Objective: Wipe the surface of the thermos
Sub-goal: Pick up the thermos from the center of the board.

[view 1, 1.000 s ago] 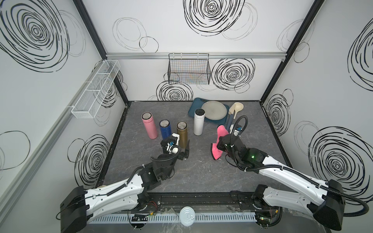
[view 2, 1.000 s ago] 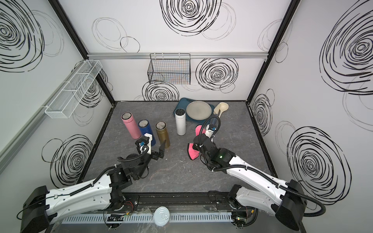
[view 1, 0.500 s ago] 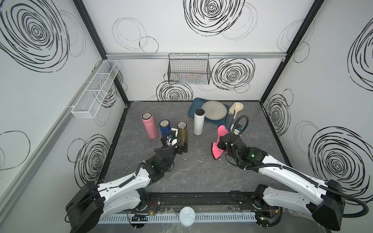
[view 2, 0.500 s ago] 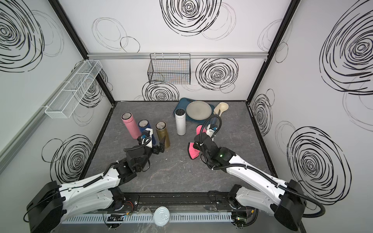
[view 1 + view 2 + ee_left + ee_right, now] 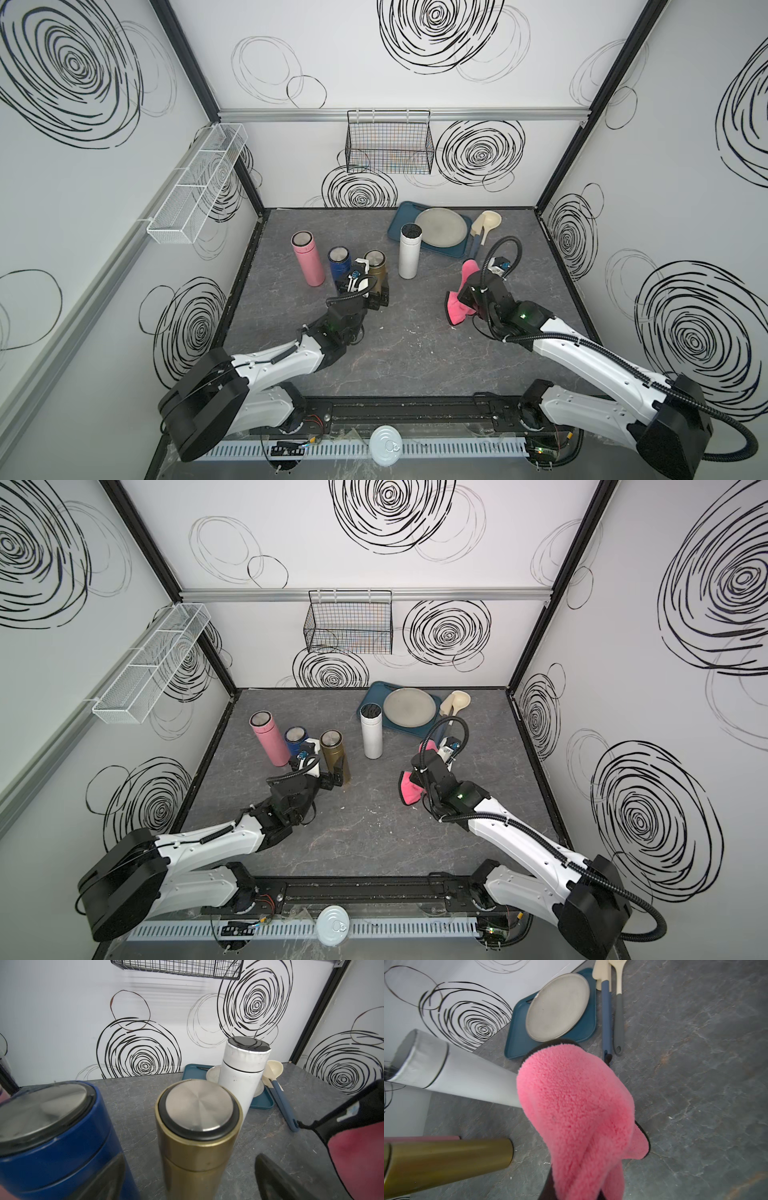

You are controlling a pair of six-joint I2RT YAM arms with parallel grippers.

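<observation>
The left gripper grabs the gold thermos across its body below the lid next, to leave surface free for the cloth to wipe.
A gold thermos with a steel lid stands upright at mid-left of the table. My left gripper is open, its dark fingers level with the thermos's upper body, apart from it. In the left wrist view the gold thermos fills the centre. My right gripper is shut on a pink cloth, which hangs over its fingers and hides them. It hovers to the right, apart from the gold thermos.
A blue thermos stands close beside the gold one, and a pink thermos further left. A white thermos stands behind and to the right. At the back lie a blue tray with a plate, a spatula and a spoon. A wire basket hangs on the back wall.
My left arm has reached forward, bringing its open fingers from in front of the gold thermos to either side of it. The right arm with the cloth has barely moved.
</observation>
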